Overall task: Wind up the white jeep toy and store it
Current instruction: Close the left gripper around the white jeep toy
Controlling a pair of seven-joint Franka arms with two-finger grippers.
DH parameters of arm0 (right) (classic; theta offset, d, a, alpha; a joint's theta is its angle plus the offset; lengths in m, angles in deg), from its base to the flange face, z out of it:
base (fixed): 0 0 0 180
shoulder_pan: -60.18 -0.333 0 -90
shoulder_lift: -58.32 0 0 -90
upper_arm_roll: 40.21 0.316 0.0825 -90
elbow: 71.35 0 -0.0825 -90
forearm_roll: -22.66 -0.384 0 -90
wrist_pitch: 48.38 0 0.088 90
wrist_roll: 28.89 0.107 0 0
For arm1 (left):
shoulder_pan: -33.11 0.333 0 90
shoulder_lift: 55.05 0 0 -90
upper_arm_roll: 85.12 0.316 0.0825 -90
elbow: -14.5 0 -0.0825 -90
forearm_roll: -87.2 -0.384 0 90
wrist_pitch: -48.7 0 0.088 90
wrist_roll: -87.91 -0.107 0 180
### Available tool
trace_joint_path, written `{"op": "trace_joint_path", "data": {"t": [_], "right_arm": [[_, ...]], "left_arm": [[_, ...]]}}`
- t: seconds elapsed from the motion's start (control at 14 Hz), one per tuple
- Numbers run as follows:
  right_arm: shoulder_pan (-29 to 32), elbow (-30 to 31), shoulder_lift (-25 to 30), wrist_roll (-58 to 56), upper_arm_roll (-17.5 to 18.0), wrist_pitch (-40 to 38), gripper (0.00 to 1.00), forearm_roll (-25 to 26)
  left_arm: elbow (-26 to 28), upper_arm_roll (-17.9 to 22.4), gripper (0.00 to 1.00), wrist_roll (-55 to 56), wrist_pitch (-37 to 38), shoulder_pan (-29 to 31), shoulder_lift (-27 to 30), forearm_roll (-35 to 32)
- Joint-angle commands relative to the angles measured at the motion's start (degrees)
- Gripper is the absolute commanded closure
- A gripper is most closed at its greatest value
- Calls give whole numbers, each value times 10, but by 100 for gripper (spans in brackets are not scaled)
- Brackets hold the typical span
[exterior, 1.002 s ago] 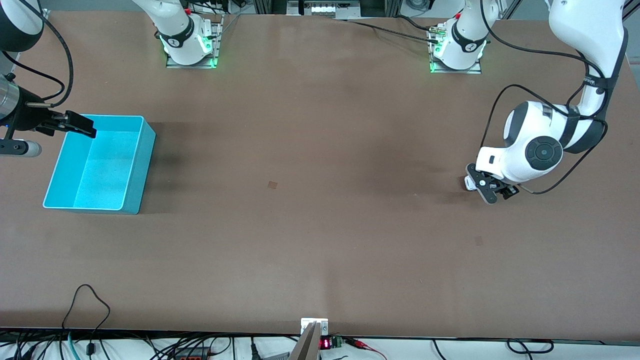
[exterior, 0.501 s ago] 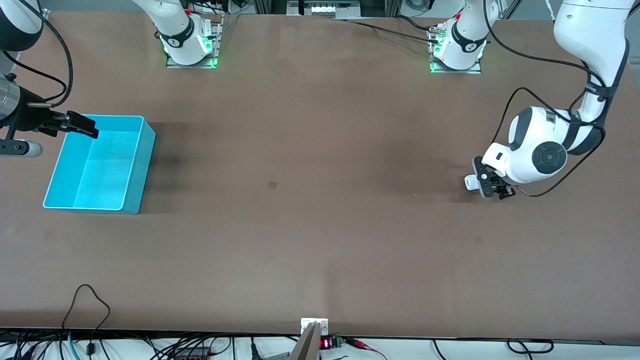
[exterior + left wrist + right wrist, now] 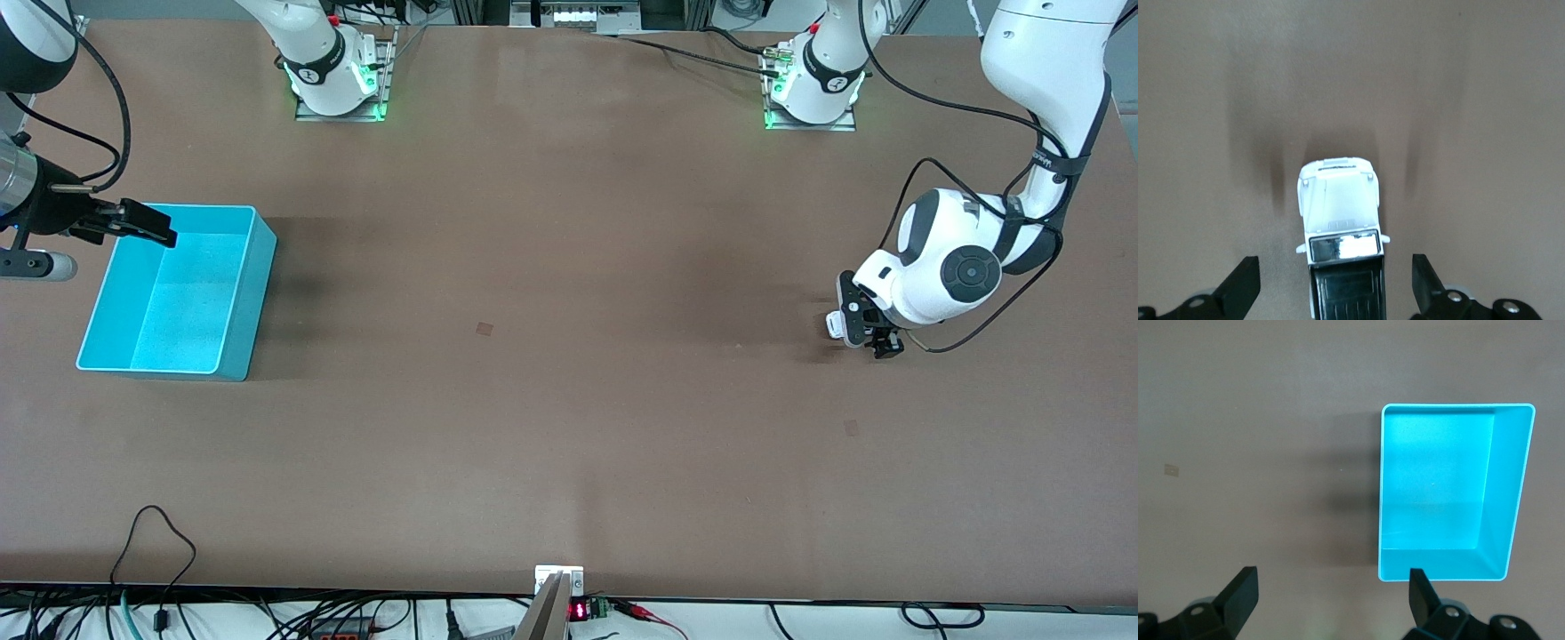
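Observation:
I should next grip the white jeep toy by its black ribbed roof [image 3: 1348, 292] with my left gripper to wind it along the table.
The white jeep toy [image 3: 834, 325] stands on the table toward the left arm's end. In the left wrist view its white hood [image 3: 1338, 200] and black ribbed roof show from above. My left gripper [image 3: 855, 327] is low over it and open. The fingers [image 3: 1241, 288] stand on either side of the roof, with a gap to the jeep on each side. My right gripper [image 3: 142, 222] waits open, in the air over the rim of the teal bin [image 3: 256, 293], with nothing between its fingers [image 3: 1239, 595].
The teal bin [image 3: 1503, 487] is open-topped and has nothing in it; it stands toward the right arm's end of the table. Both arm bases are bolted along the table's edge farthest from the front camera. Cables hang along the nearest edge.
My left wrist has turned and shifted slightly over the jeep, bringing its fingers to straddle it. The jeep, the bin and the right arm have stayed put.

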Motion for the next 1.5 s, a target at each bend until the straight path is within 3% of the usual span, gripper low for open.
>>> {"op": "trace_joint_path", "data": {"t": [0.0, 0.93, 1.43], "right_arm": [[0, 10, 7, -4, 0, 7, 0, -7], [0, 10, 7, -7, 0, -1, 0, -7], [1, 10, 7, -18, 0, -3, 0, -7]], "left_arm": [[5, -8, 0, -30, -8, 17, 3, -7], [34, -8, 0, -31, -27, 38, -3, -1], [31, -8, 13, -60, -30, 40, -4, -1]]}}
